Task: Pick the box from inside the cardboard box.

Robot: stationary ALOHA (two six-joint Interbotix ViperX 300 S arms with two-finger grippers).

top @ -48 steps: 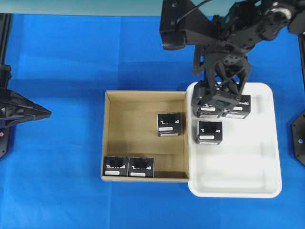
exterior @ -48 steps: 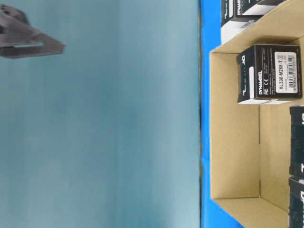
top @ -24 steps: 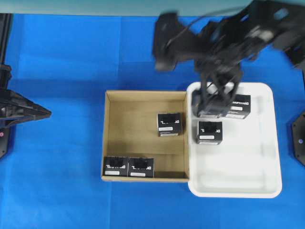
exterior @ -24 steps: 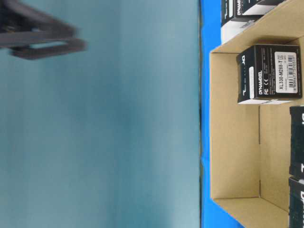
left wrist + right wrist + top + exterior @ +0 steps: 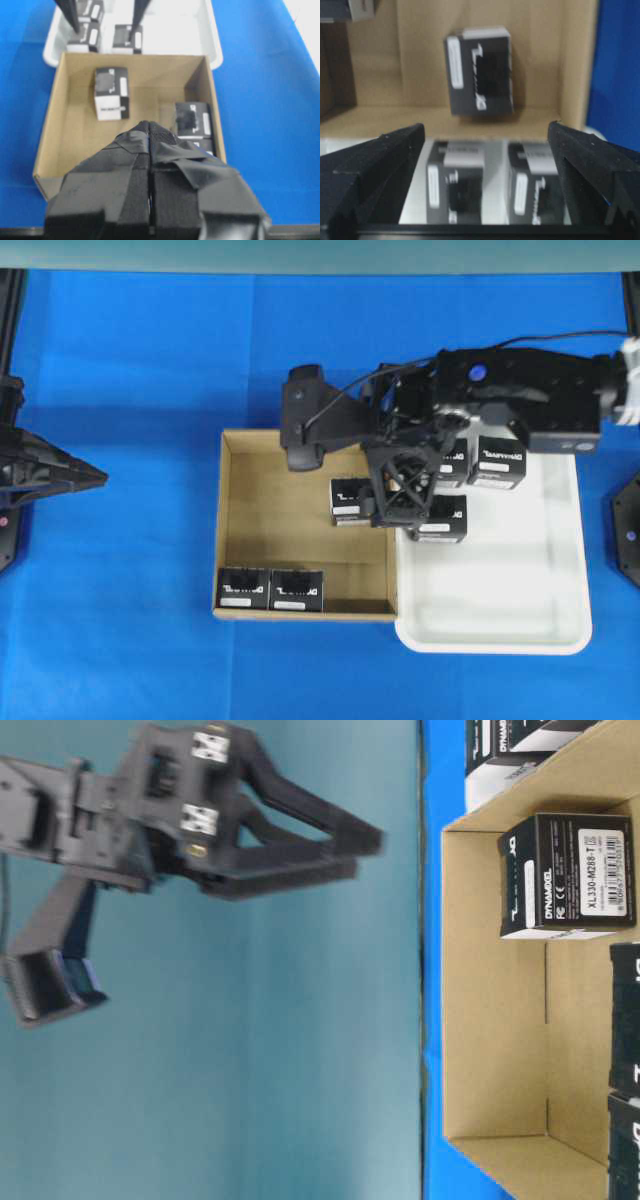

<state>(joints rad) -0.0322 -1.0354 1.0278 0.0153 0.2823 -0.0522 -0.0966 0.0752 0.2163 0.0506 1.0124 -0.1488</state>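
Observation:
My right gripper will next grab the black box across its long sides, as the cardboard box's side [image 5: 391,560] is tight against one end of it.
The cardboard box [image 5: 275,530] holds a black box [image 5: 348,502] near its right wall and two more [image 5: 243,588] [image 5: 296,589] along its front wall. My right gripper [image 5: 403,512] hangs open above the wall between the carton and the tray, holding nothing. In the right wrist view its fingers [image 5: 380,170] frame two tray boxes [image 5: 455,185], with the carton's lone box [image 5: 480,77] beyond. From table level the gripper [image 5: 360,855] appears blurred, high above that box [image 5: 565,875]. My left gripper [image 5: 100,477] is shut and empty, far left of the carton [image 5: 75,130].
A white tray [image 5: 500,610] touches the carton's right side, with black boxes [image 5: 500,460] [image 5: 442,520] at its back end. The right arm [image 5: 520,395] spans the tray's back edge. Blue cloth [image 5: 150,370] covers the table.
The right arm has swung down and left from over the tray's back boxes to the carton's right wall, still open. The left arm has not moved.

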